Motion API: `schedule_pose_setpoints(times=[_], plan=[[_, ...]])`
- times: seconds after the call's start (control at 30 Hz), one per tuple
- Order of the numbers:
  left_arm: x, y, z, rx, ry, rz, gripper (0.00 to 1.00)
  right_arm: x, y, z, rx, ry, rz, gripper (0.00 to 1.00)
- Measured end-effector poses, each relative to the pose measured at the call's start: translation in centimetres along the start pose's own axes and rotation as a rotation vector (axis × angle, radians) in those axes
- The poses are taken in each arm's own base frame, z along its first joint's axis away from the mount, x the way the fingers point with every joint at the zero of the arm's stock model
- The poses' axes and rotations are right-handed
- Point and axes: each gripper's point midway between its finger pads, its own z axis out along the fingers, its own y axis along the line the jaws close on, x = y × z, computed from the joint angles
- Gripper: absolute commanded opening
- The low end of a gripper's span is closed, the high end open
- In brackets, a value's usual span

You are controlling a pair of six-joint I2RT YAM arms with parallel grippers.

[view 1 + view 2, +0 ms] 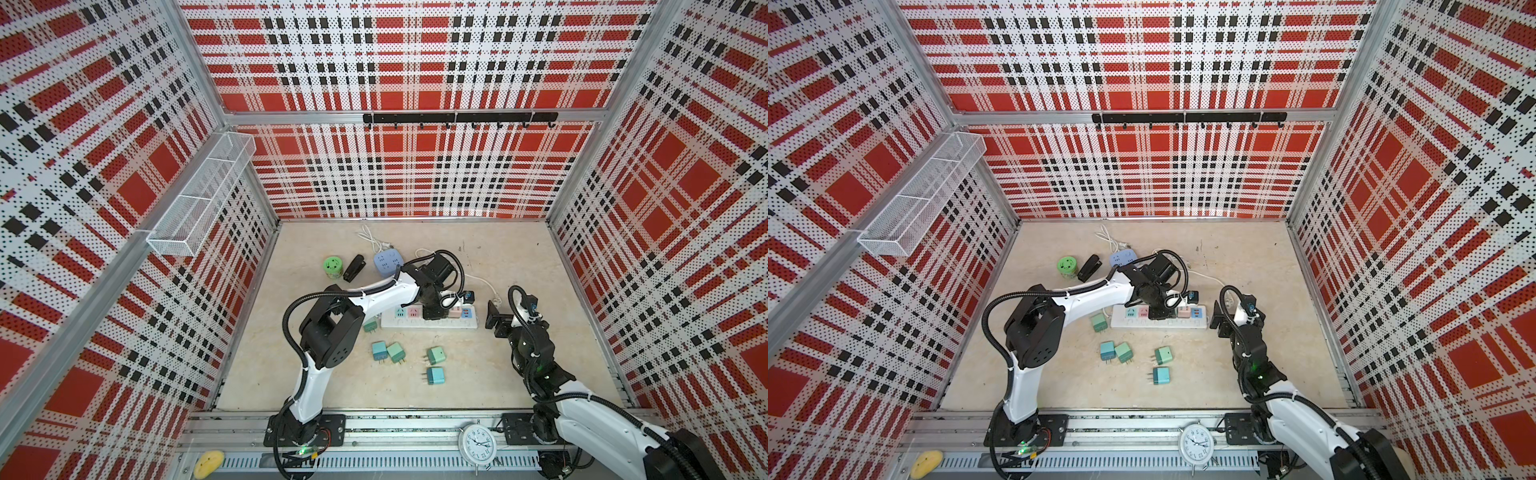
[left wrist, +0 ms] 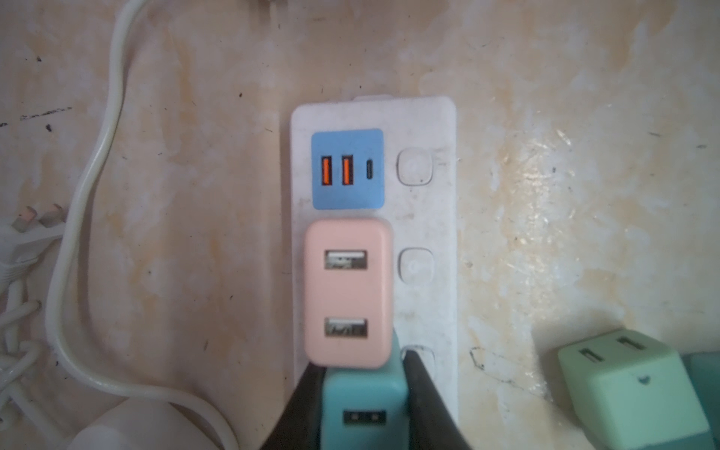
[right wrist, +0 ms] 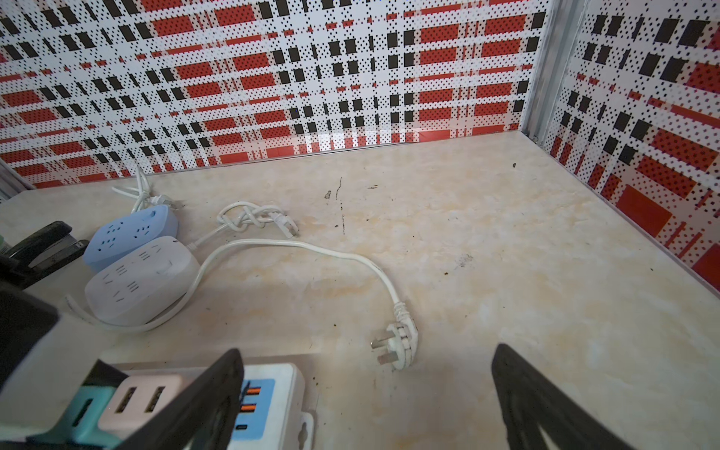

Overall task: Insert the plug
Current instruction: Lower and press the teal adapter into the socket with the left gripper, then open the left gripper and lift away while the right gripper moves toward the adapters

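Note:
The teal plug's top (image 2: 365,401) is at the same height as the pink plug (image 2: 346,292) and the teal plug's body is down on the power strip, so my left gripper will let go of it.
My left gripper (image 2: 362,364) is shut on a teal plug (image 2: 362,405), one black finger (image 2: 419,389) on each side of it. The plug stands over the white power strip (image 2: 428,218), right beside a pink plug (image 2: 346,292) seated in the strip; its prongs are hidden. In both top views the left gripper (image 1: 434,313) points down onto the strip (image 1: 428,323) at mid-table. My right gripper (image 3: 368,352) is open and holds nothing, just off the strip's right end (image 1: 1202,320), near the blue USB panel (image 3: 249,405).
Several loose teal and green plugs (image 1: 396,353) lie in front of the strip. A white corded plug (image 3: 397,345) lies beyond the right gripper. Behind are a white socket block (image 3: 140,280), a blue socket block (image 1: 387,262), a black stapler (image 1: 354,267) and a green cylinder (image 1: 333,268).

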Motion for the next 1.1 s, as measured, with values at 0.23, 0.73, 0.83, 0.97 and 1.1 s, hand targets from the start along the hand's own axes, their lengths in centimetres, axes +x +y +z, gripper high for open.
schedule_pose_setpoints(times=[0.23, 0.73, 0.83, 0.97, 1.1], plan=[[0.0, 0.0, 0.1, 0.005, -0.001, 0.012, 0.5, -0.1, -0.7, 0.0, 0.04, -0.006, 0.025, 1.0], [0.8, -0.4, -5.4, -0.159, 0.047, 0.03, 0.99, -0.3, -1.5, 0.4, 0.085, 0.0, 0.049, 1.0], [-1.4, -0.2, -11.3, -0.321, -0.04, 0.024, 0.99, -0.6, -1.3, 0.6, 0.087, 0.02, 0.051, 1.0], [-3.1, -0.5, -19.1, -0.548, -0.2, -0.059, 0.99, -1.1, -0.9, 0.8, 0.08, 0.038, 0.048, 1.0], [-1.3, -1.1, -23.4, -0.72, -0.382, -0.278, 0.99, -0.6, -0.9, 0.7, 0.078, 0.063, 0.041, 1.0]])
